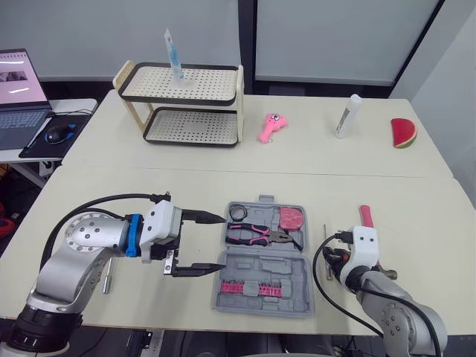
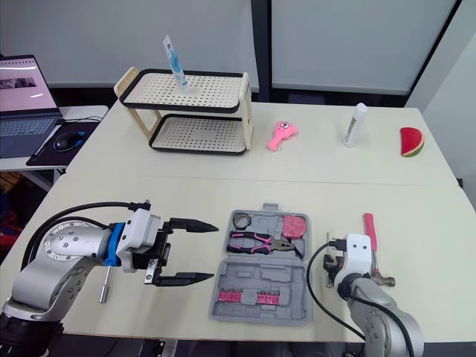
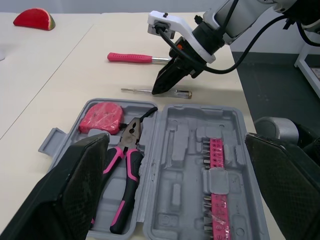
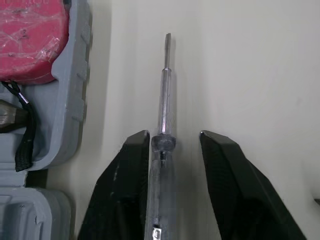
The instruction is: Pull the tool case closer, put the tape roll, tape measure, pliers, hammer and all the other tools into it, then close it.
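Note:
My right gripper picks up the screwdriver by its clear handle (image 4: 161, 190) next, which leaves the screwdriver's metal tip (image 4: 167, 51) free to settle into the tool case.
The grey tool case (image 1: 264, 279) lies open near the table's front edge. In it are a black tape roll (image 1: 238, 213), pink-handled pliers (image 1: 256, 235) and a red tape measure (image 1: 291, 218); pink bits (image 1: 249, 288) sit in its lid. My left gripper (image 1: 222, 242) is open just left of the case, level with its hinge. My right gripper (image 4: 174, 137) is open, its fingers astride a clear-handled screwdriver (image 4: 164, 100) lying right of the case. The pink-handled hammer (image 1: 367, 217) lies beyond that arm. A second screwdriver (image 1: 109, 275) rests by my left arm.
At the back stand a two-tier rack (image 1: 186, 104) with a small tube (image 1: 172, 53), a pink toy (image 1: 273, 126), a white bottle (image 1: 347, 116) and a watermelon slice (image 1: 404, 132). A laptop (image 1: 18, 89) and mouse (image 1: 56, 134) sit on a side desk.

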Robot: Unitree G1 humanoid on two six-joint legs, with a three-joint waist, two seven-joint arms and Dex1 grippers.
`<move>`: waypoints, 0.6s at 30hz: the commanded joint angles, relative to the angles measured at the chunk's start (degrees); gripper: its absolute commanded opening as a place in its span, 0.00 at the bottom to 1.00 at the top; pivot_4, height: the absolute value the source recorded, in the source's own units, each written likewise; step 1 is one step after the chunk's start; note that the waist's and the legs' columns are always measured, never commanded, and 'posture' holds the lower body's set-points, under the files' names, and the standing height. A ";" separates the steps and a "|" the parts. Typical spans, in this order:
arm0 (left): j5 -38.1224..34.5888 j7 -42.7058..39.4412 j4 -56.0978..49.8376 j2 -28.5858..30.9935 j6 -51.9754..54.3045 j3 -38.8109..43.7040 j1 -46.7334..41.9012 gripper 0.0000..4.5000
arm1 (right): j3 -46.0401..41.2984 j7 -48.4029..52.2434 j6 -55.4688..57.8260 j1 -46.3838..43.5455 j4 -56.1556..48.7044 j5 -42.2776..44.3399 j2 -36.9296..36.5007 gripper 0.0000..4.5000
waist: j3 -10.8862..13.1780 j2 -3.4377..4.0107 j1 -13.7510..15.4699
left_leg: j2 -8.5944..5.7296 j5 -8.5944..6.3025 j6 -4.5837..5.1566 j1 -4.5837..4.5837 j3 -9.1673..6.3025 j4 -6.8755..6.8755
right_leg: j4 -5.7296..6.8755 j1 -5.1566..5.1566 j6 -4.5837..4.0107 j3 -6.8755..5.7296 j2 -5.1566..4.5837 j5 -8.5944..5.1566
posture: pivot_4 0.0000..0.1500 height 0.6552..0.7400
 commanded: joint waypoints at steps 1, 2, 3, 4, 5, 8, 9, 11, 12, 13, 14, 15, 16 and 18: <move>0.37 -0.07 -0.67 0.05 -1.25 0.13 0.13 1.00 | -4.30 1.46 3.91 -1.88 -7.72 3.33 -0.43 0.60 | 0.00 0.01 -0.03 | 0.00 0.00 0.00 0.00 0.00 0.00 | 0.01 0.00 0.00 0.00 0.00 0.00 | 1.00 0.94; 0.43 -0.03 -0.62 0.02 -1.34 0.13 0.15 1.00 | -5.13 1.95 5.28 -2.41 -8.91 4.07 -0.83 0.64 | 0.00 0.01 -0.15 | 0.00 0.00 0.00 0.01 0.00 0.00 | 0.01 0.00 0.00 0.00 0.00 0.00 | 1.00 0.94; 0.50 0.05 -0.69 -0.03 -1.41 0.15 0.27 1.00 | -6.43 3.11 6.98 -3.24 -10.37 5.32 -1.67 0.69 | 0.00 0.01 -0.24 | 0.00 0.00 0.00 0.02 0.00 0.00 | 0.01 0.00 0.00 0.00 0.00 0.00 | 1.00 0.94; 0.55 0.16 -0.74 -0.12 -1.43 0.20 0.36 1.00 | -7.79 4.71 9.03 -4.26 -11.68 6.61 -3.23 0.74 | 0.00 0.01 -0.29 | 0.00 0.00 0.00 0.03 -0.01 -0.01 | 0.02 0.00 0.00 0.00 0.01 0.00 | 1.00 0.94; 0.59 0.24 -0.81 -0.18 -1.46 0.25 0.49 1.00 | -8.33 7.37 10.75 -5.13 -12.76 8.28 -6.78 0.80 | 0.00 0.01 -0.31 | 0.00 0.00 0.00 0.03 -0.02 0.00 | 0.02 0.01 0.00 -0.01 0.01 0.00 | 1.00 0.94; 0.59 0.25 -0.93 -0.29 -1.51 0.27 0.89 1.00 | -3.16 16.83 7.77 -5.61 -13.31 9.62 -25.00 0.80 | 0.01 0.01 -0.31 | -0.03 0.00 0.00 0.01 0.01 0.03 | -0.03 0.04 0.00 0.00 -0.02 0.00 | 1.00 0.94; 0.58 0.21 -0.94 -0.30 -1.51 0.26 0.96 1.00 | -1.16 19.27 5.65 -5.43 -13.07 9.55 -30.19 0.80 | 0.02 0.05 -0.36 | -0.04 0.00 0.00 0.00 0.01 0.08 | -0.06 0.08 0.01 -0.02 -0.04 0.01 | 1.00 0.94; 0.66 0.18 -0.98 -0.38 -1.63 0.15 1.14 1.00 | 6.43 27.91 -7.74 -4.45 -10.39 4.16 -45.56 0.80 | -0.02 0.02 -0.62 | -0.05 0.00 0.02 0.03 0.01 0.11 | -0.05 0.13 0.03 -0.04 -0.05 0.02 | 1.00 0.94; 0.71 0.18 -1.03 -0.42 -1.68 0.10 1.21 1.00 | 9.45 31.57 -14.89 -4.27 -8.45 1.09 -51.23 0.80 | -0.04 0.00 -0.66 | -0.03 0.00 0.02 0.07 0.00 0.16 | -0.01 0.14 0.03 -0.06 -0.03 0.01 | 1.00 0.94; 0.76 0.28 -1.20 -0.51 -1.65 -0.01 1.27 1.00 | 13.16 37.03 -24.07 -5.36 -5.29 -2.63 -57.57 0.80 | -0.05 -0.03 -0.67 | 0.00 0.01 0.04 0.09 -0.05 0.15 | 0.03 0.15 0.02 -0.12 0.00 0.01 | 1.00 0.94; 0.83 0.46 -1.52 -0.63 -1.58 -0.17 1.40 1.00 | 17.10 42.58 -33.87 -8.27 -0.93 -6.98 -62.40 0.80 | -0.03 -0.01 -0.74 | 0.04 0.01 0.04 0.14 -0.07 0.18 | 0.07 0.21 -0.01 -0.15 0.06 0.00 | 1.00 0.94; 0.92 0.65 -1.86 -0.77 -1.52 -0.35 1.55 1.00 | 20.67 47.86 -42.53 -11.59 3.31 -10.28 -65.89 0.80 | 0.01 -0.02 -0.94 | 0.04 0.01 0.04 0.21 -0.05 0.23 | 0.11 0.25 0.00 -0.11 0.05 0.00 | 1.00 0.94; 1.02 0.85 -2.23 -0.92 -1.52 -0.50 1.77 1.00 | 23.76 52.25 -48.99 -14.95 7.02 -12.74 -68.01 0.80 | 0.06 -0.04 -1.21 | 0.04 0.01 0.04 0.33 0.00 0.23 | 0.11 0.35 0.01 -0.04 0.06 -0.01 | 1.00 0.94; 1.07 1.30 -3.07 -1.11 -1.33 -0.80 2.21 1.00 | 29.25 60.05 -59.09 -21.74 13.77 -16.25 -68.69 0.80 | 0.18 -0.06 -1.51 | 0.08 0.00 0.04 0.86 0.16 0.09 | -0.14 0.80 0.04 0.11 0.07 -0.04 | 1.00 0.94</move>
